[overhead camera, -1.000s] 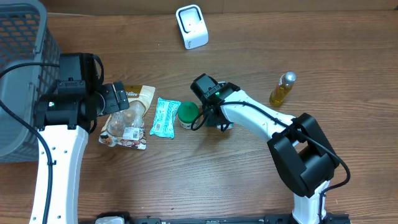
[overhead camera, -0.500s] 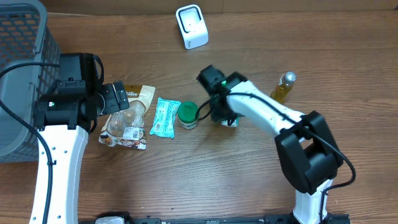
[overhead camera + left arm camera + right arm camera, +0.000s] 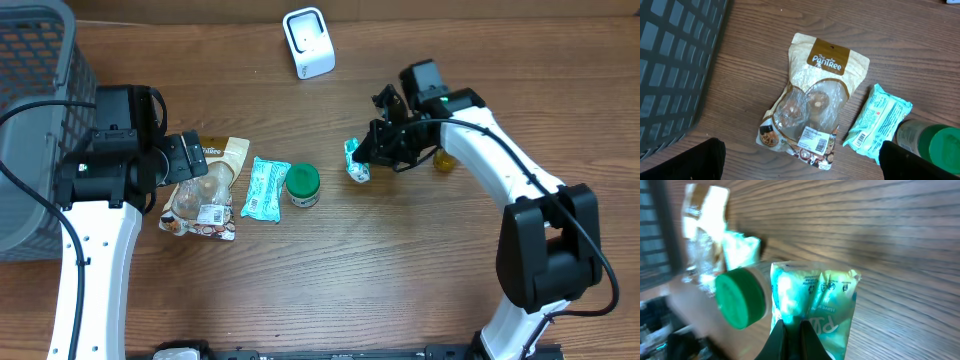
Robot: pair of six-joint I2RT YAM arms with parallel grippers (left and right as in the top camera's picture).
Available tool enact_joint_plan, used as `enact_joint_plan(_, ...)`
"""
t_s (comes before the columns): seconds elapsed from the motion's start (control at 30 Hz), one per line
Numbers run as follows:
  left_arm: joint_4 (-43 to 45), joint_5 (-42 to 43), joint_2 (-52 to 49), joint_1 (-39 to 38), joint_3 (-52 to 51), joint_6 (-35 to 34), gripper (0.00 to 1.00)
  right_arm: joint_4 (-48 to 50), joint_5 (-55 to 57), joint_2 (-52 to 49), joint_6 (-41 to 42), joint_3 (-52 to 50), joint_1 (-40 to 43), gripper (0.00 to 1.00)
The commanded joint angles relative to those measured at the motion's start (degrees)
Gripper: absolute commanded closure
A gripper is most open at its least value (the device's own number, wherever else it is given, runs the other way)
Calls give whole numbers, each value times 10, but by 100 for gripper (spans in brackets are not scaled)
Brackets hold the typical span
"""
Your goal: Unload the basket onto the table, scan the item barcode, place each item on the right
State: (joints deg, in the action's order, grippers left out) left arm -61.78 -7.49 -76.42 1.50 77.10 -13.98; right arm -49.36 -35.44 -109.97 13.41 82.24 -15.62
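The packet point(image 3: 355, 162) must go down about 6 cm and back toward my base about 2 cm to reach the wood beside the green-lidded jar before my right gripper releases it; it is still short.
My right gripper point(image 3: 368, 157) is shut on a small green-and-white packet point(image 3: 355, 162) and holds it off the table, right of the middle. In the right wrist view the dark fingers point(image 3: 781, 335) pinch the packet point(image 3: 815, 300) at its lower edge, and the view is blurred. No barcode shows on the packet. A white scanner point(image 3: 308, 42) stands at the back of the table, apart from the packet. At the left, my left gripper point(image 3: 800, 160) hangs open over a Pantree snack bag point(image 3: 815, 95) with nothing between its fingers.
A green-lidded jar point(image 3: 303, 184) and a teal wrapped bar point(image 3: 265, 188) lie beside the snack bag point(image 3: 205, 190). A grey mesh basket point(image 3: 35, 120) fills the far left. A yellow oil bottle point(image 3: 455, 140) stands just behind my right arm.
My right gripper shut on the small packet beside the jar, lifted it and carried it to the right and toward the back. The left arm has not moved.
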Motion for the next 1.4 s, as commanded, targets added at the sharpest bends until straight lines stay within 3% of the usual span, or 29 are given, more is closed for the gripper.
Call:
enact_joint_plan(0.0,1,0,-4,-1,8,-6,0,46,-124,7,-15,-53,11,96)
enact_joint_plan(0.2,1,0,-4,-1,8,-6,0,160,-155,3,4,-131,10,96)
enact_joint_plan(0.8,1,0,-4,-1,8,-6,1,308,-116,2,99,-221,11,95)
enact_joint_plan(1.37,1,0,-4,-1,8,-6,0,289,-66,2,102,-223,11,80)
